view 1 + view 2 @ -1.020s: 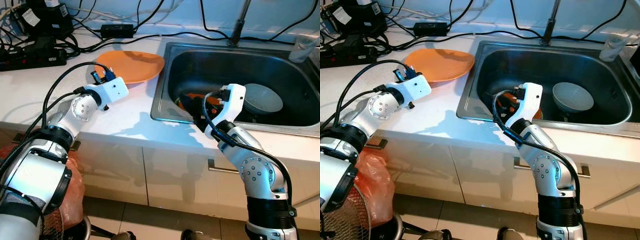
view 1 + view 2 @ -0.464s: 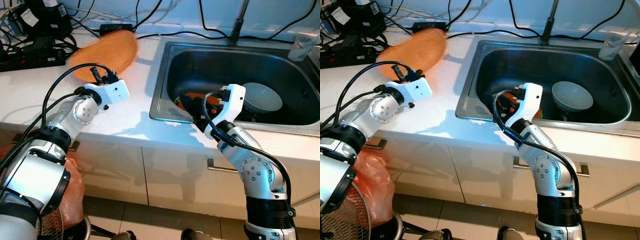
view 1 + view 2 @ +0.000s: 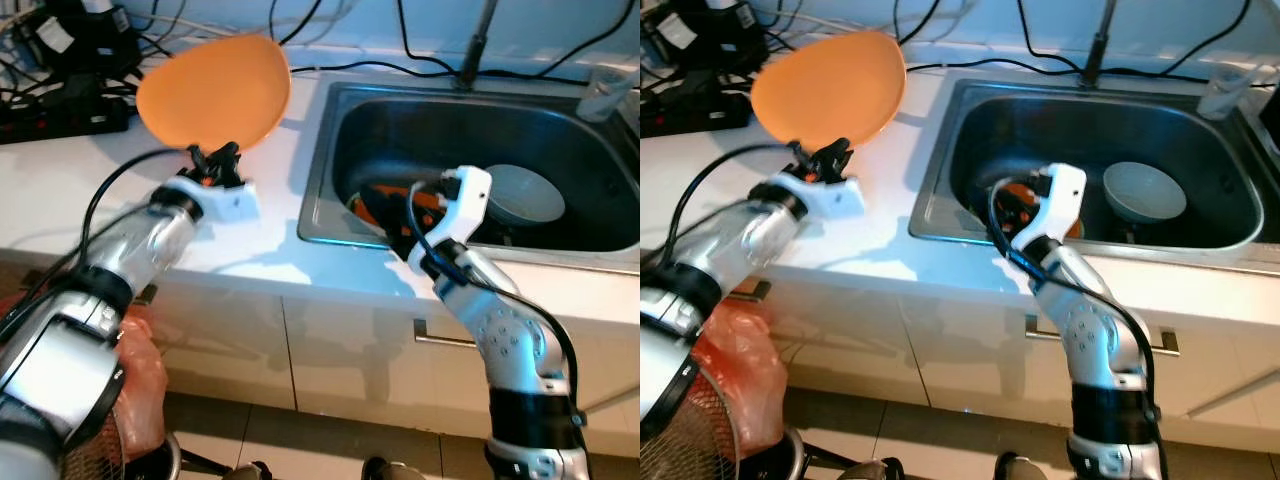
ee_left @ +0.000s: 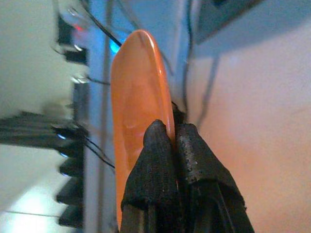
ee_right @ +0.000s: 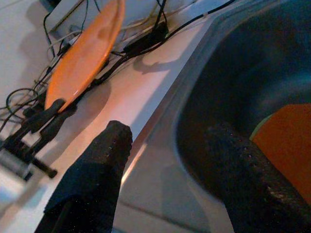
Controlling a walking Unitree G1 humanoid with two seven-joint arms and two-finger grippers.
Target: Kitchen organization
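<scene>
I will grab the orange plate's thin rim facing the sink with my right gripper next, because the orange plate's broad side (image 3: 212,90) is too wide for my fingers.
My left gripper (image 3: 217,157) is shut on the lower rim of an orange plate (image 3: 215,90) and holds it up on edge above the white counter (image 3: 60,190), left of the sink. In the left wrist view the black fingers (image 4: 163,160) pinch the plate's rim (image 4: 141,97). My right gripper (image 5: 167,145) is open at the sink's front left corner, over the steel rim. Beside it inside the sink (image 3: 480,130) lies an orange dish (image 3: 385,205), and a grey bowl (image 3: 525,195) sits further right.
Black cables, a power strip (image 3: 60,110) and adapters crowd the back left of the counter. A tap stem (image 3: 478,40) rises behind the sink. A clear glass (image 3: 605,95) stands at the sink's far right corner. An orange bag (image 3: 140,380) hangs below the counter at the left.
The orange plate lay flat on the counter a second ago. My left gripper has lifted it and tipped it upright. The right arm has stayed at the sink corner.
</scene>
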